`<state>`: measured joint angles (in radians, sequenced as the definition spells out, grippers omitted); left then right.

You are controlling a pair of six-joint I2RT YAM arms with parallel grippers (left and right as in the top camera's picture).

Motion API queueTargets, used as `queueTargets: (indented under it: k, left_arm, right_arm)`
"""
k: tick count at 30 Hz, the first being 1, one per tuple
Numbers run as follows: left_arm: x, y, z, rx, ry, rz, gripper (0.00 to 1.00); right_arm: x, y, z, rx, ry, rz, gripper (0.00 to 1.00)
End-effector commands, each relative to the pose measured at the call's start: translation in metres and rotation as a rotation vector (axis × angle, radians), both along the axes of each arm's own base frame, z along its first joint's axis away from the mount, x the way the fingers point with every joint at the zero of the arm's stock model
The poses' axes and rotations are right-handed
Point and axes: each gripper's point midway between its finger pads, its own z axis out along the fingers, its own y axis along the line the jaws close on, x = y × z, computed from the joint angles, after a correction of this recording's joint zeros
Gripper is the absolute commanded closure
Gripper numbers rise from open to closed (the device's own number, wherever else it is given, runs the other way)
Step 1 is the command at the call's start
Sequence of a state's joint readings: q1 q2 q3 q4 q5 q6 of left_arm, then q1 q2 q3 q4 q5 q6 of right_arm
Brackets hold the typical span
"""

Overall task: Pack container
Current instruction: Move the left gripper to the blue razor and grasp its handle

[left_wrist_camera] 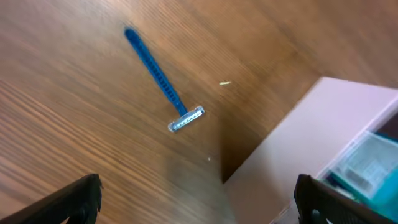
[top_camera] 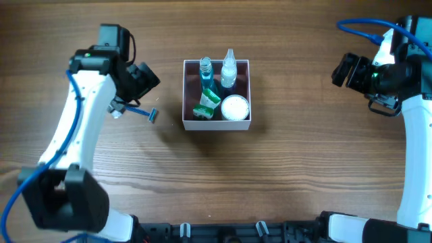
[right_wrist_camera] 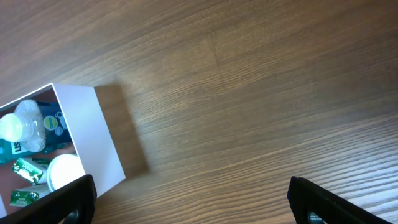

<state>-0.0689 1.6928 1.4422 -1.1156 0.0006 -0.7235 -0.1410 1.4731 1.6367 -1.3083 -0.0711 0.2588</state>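
Observation:
Next, my left gripper grabs the blue razor across its slim handle and keeps it lengthwise to pack beside the bottles.
The container is a square white-walled box with a pink inside, at the table's middle. It holds two clear bottles, a green-and-white packet and a round white jar. It also shows in the left wrist view and the right wrist view. A blue razor lies on the wood left of the container, also in the left wrist view. My left gripper is open and empty, above the table near the razor. My right gripper is open and empty, far to the right.
The wooden table surrounds the container. A blue cable loops at the right arm. A small pale speck lies on the wood near the razor.

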Motion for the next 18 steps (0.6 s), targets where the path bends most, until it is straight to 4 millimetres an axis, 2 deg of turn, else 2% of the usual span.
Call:
queueTargets:
  k: [1, 5, 9, 18]
  left_arm:
    - [-0.008, -0.005, -0.045, -0.075, 0.091, 0.236, 0.00]
    - [-0.008, -0.004, -0.072, -0.089, 0.105, 0.320, 0.00]
    - [-0.010, 0.007, -0.088, -0.086, 0.124, 0.415, 0.00]
    - [-0.007, 0.032, -0.117, -0.066, 0.165, 0.484, 0.00]
  right_arm:
    - [0.002, 0.001, -0.006, 0.004, 0.013, 0.017, 0.00]
    - [0.001, 0.002, -0.006, 0.010, 0.014, 0.024, 0.00]
    - [0.001, 0.002, -0.006, 0.010, 0.014, 0.024, 0.00]
    - [0.001, 0.003, -0.006, 0.012, 0.014, 0.025, 0.00]
